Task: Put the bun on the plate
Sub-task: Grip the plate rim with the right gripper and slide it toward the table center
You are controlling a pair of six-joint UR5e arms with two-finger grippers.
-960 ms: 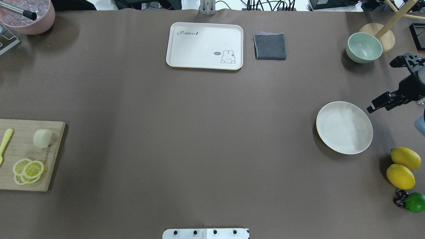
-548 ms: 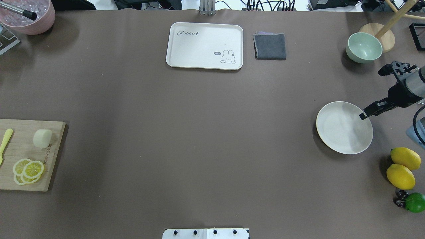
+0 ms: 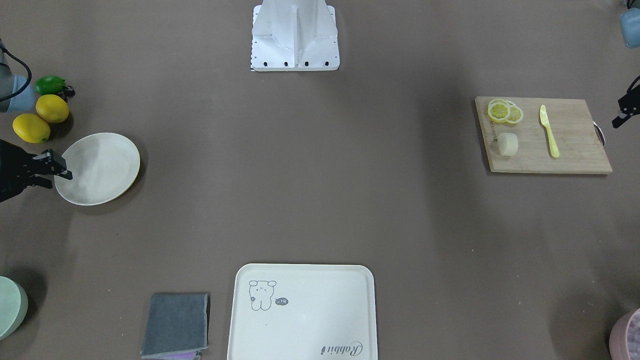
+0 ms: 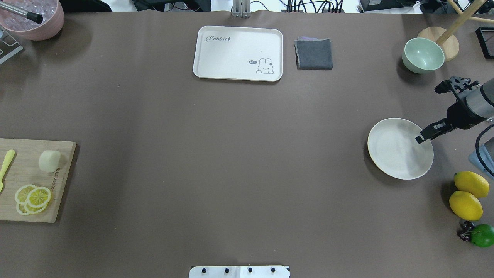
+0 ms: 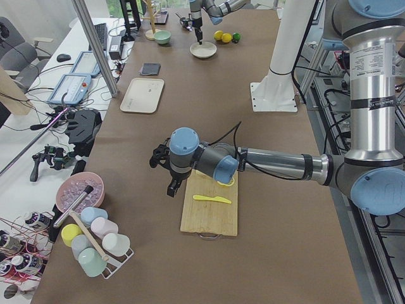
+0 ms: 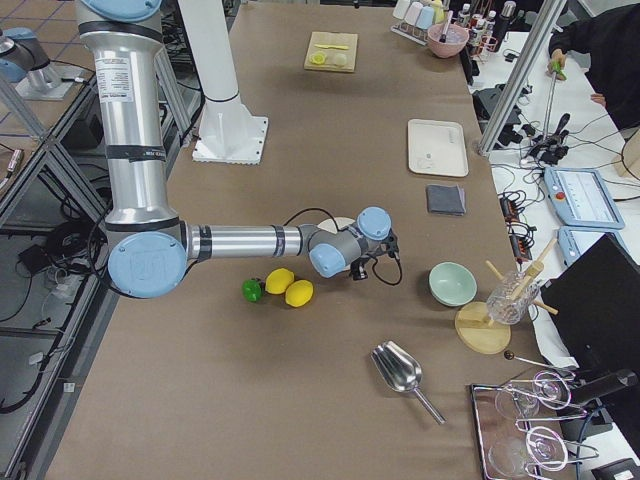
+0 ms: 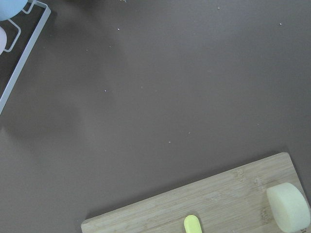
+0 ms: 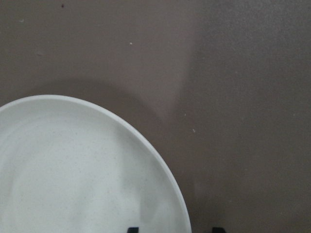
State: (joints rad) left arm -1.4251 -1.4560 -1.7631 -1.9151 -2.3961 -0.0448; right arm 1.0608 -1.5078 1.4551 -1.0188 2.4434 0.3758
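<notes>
The right gripper next grabs the plate by its rim (image 3: 62, 188) to bring the plate over for the bun (image 3: 507, 144).
The bun (image 4: 49, 160) is a pale cream short cylinder on a wooden cutting board (image 4: 23, 208) at the table's left end; it also shows as the bun (image 3: 507, 144) and the bun (image 7: 289, 208). The round cream plate (image 4: 397, 150) lies bare at the right end. My right gripper (image 4: 422, 137) hangs open at the plate's right rim. In the right wrist view its fingertips (image 8: 132, 229) stand either side of the plate (image 8: 73, 170) edge. My left gripper (image 3: 622, 115) hovers just off the board's outer end, apart from the bun. I cannot tell whether it is open or shut.
Lemon slices (image 4: 32, 199) and a yellow knife (image 4: 5, 166) share the board. A rabbit tray (image 4: 238, 53) and grey cloth (image 4: 314, 54) lie at the far edge. A green bowl (image 4: 423, 55), two lemons (image 4: 467, 195) and a lime (image 4: 482, 235) surround the plate.
My right gripper has moved left and slightly nearer, from beside the plate to over its right rim. The bun, board and plate have not moved.
</notes>
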